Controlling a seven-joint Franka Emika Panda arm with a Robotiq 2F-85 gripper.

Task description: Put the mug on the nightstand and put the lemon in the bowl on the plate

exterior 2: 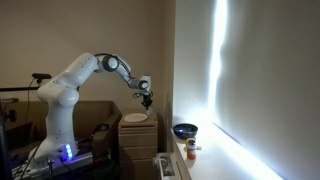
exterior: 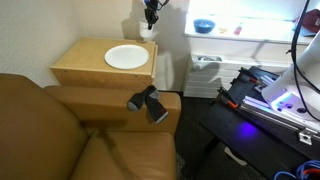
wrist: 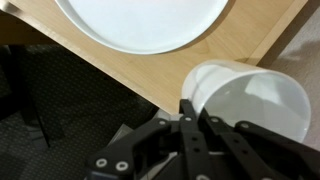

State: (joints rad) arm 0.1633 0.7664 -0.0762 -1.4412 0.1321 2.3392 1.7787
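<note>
The mug (exterior: pixel 147 32) hangs above the nightstand's edge and would drop at the nightstand's back corner if I opened now. I should lower my gripper about 7 cm first, then let go of the mug.
My gripper (wrist: pixel 190 105) is shut on the rim of the white mug (wrist: pixel 252 100), one finger inside and one outside. In an exterior view the gripper (exterior: pixel 150 17) holds the mug (exterior: pixel 147 32) at the back corner of the light-wood nightstand (exterior: pixel 75 65). The mug is held in the air above the top. The white plate (exterior: pixel 126 57) lies bare on the nightstand, and it also shows in the wrist view (wrist: pixel 140 20). The blue bowl (exterior: pixel 204 26) stands on the white sill, also seen in the other exterior view (exterior 2: pixel 185 130). I cannot make out the lemon.
The brown sofa (exterior: pixel 60 130) stands against the nightstand, with a black object (exterior: pixel 148 103) on its arm. Small items (exterior: pixel 237 30) sit on the sill beside the bowl. A white radiator (exterior: pixel 205 70) stands below the sill. The robot base (exterior 2: pixel 55 120) is beside the sofa.
</note>
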